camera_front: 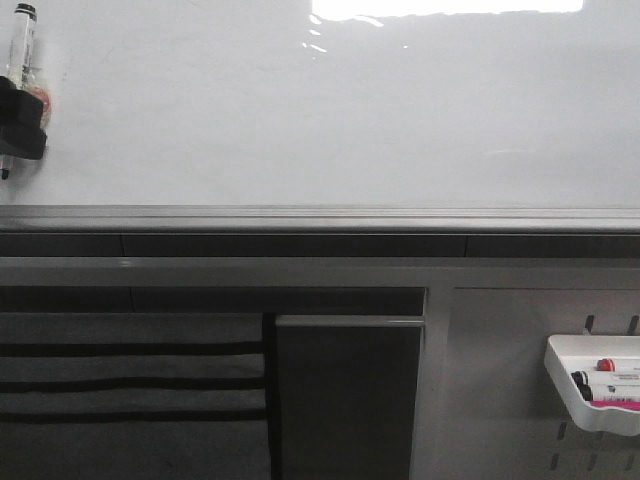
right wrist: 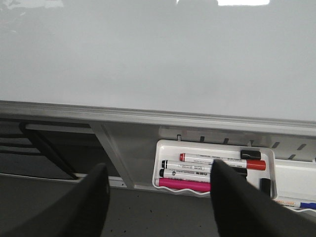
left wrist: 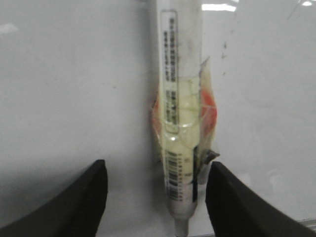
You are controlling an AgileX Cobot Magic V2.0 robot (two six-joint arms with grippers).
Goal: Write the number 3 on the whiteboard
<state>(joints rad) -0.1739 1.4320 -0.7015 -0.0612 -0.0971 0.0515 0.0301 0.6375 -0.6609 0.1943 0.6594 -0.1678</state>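
Note:
In the left wrist view the fingers stand beside the marker's lower body [left wrist: 180, 175], so my left gripper closes on the marker next.
The whiteboard [camera_front: 320, 120] fills the upper front view above its grey rail [camera_front: 320, 218]; no number 3 or other drawn mark shows on it. My left gripper [camera_front: 20, 120] is at the board's far left edge. In the left wrist view it [left wrist: 155, 192] has its fingers [left wrist: 84, 202] wide apart. A white marker [left wrist: 180, 123], wrapped in tape, hangs tip down between them, close to one finger, against the board [left wrist: 64, 89]. My right gripper [right wrist: 158, 197] is open and empty below the board [right wrist: 148, 59]; it is out of the front view.
A white tray [camera_front: 560, 385] of markers hangs on the grey pegboard [camera_front: 500, 380] at lower right; in the right wrist view the tray [right wrist: 163, 148] holds red, black and pink markers. A dark striped panel [camera_front: 130, 390] lies under the rail at left.

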